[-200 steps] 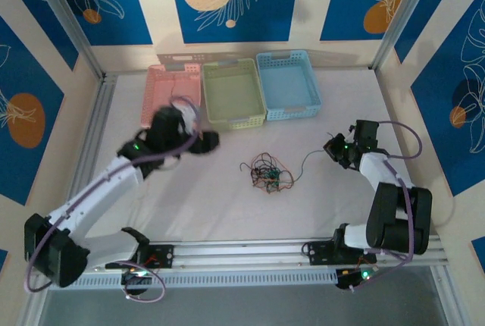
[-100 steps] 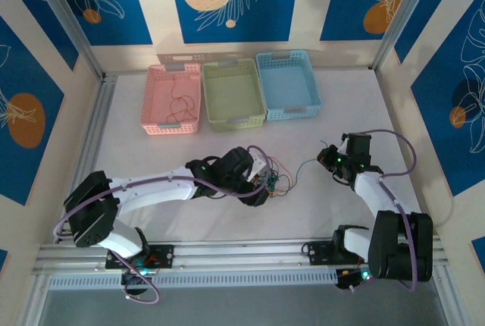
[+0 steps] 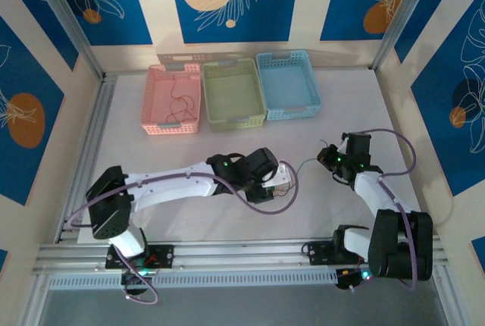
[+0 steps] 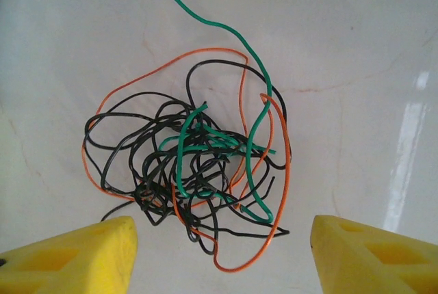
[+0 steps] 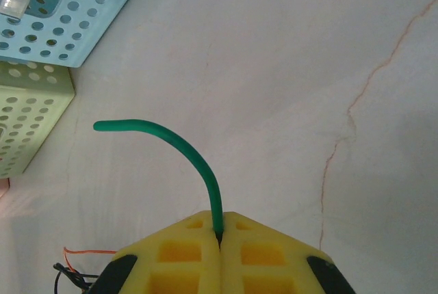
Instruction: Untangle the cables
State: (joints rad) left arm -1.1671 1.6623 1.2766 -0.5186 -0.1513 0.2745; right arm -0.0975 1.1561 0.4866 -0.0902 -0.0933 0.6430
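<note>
The loop of the orange-red cable juts out of the black wires. My left gripper will grab the cable by that loop next, to untangle it from the clump.
The cables (image 4: 191, 164) lie as a knotted clump of black, orange-red and green wires on the white table. My left gripper (image 4: 222, 260) hovers right over the clump, open, its yellow fingertips (image 4: 82, 253) wide apart on either side with nothing between them. In the top view the left gripper (image 3: 276, 182) covers most of the clump. One green cable (image 3: 307, 161) leads out of the clump to the right. My right gripper (image 5: 219, 231) is shut on that green cable's (image 5: 195, 157) end, whose free tip curls up to the left. The right gripper (image 3: 331, 158) sits right of the clump.
Three baskets stand in a row at the back: pink (image 3: 173, 127), green (image 3: 235, 122) and blue (image 3: 292, 111). A thin wire (image 3: 180, 102) lies inside the pink one. The blue basket (image 5: 68, 7) and green basket (image 5: 27, 116) are off to the right wrist's upper left.
My left arm has swung from beside the pink basket down to the middle of the table, over the clump. The right gripper shifted slightly, still clamped on the green cable.
</note>
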